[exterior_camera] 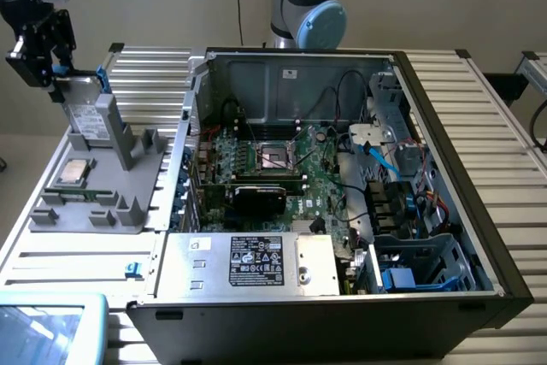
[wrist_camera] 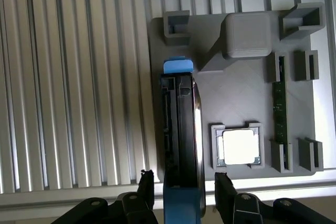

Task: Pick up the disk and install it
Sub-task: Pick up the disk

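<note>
The robot next needs to grab the disk's blue end [exterior_camera: 61, 70] in its gripper, away from the holder's grey post [exterior_camera: 114, 130] that rises close beside the disk.
The disk [exterior_camera: 90, 115] stands on edge in the grey holder [exterior_camera: 137, 156] at the exterior view's left, its white label facing out and a blue tab at each upper corner. My gripper [exterior_camera: 51, 70] hangs over the disk's end farthest from the computer. In the wrist view the disk [wrist_camera: 181, 124] runs edge-on between my fingertips [wrist_camera: 146, 179]. My gripper [wrist_camera: 184, 181] is open, with a thin strip of table showing between each finger and the disk. The disk leans beside the holder's grey post [wrist_camera: 247, 35].
The holder [wrist_camera: 236, 98] also carries a square silver CPU chip [wrist_camera: 239, 147] and a green memory stick [wrist_camera: 279, 103]. To the exterior view's right lies the opened computer case [exterior_camera: 444, 126], with a silver power supply [exterior_camera: 256, 262] and a drive cage [exterior_camera: 427, 267]. The tabletop is ribbed aluminium [wrist_camera: 79, 77].
</note>
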`<state>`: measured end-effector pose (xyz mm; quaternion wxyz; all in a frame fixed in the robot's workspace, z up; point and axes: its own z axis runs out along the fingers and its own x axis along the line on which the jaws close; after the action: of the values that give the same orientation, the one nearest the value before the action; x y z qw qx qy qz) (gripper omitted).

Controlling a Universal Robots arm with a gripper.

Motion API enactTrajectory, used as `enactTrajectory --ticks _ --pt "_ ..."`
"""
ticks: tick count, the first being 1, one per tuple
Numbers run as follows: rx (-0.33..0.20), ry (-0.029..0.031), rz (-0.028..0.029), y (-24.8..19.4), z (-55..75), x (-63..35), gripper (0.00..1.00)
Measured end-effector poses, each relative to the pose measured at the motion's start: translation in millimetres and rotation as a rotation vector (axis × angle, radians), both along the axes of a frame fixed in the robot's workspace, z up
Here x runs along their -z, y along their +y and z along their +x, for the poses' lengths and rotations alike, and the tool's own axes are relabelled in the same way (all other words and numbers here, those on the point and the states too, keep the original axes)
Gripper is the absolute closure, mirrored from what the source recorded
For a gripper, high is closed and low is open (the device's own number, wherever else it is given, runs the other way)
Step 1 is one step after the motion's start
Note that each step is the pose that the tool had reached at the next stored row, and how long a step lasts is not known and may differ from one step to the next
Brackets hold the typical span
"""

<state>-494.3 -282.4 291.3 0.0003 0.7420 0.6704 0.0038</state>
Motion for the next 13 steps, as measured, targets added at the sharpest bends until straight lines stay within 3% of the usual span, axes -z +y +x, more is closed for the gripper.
enactTrajectory --ticks 4,13 --pt "0.000 0.0000 0.0000 0.0 0.0 0.0 0.58" --pt "0.000 0.0000 0.0000 0.0 0.0 0.1 0.58"
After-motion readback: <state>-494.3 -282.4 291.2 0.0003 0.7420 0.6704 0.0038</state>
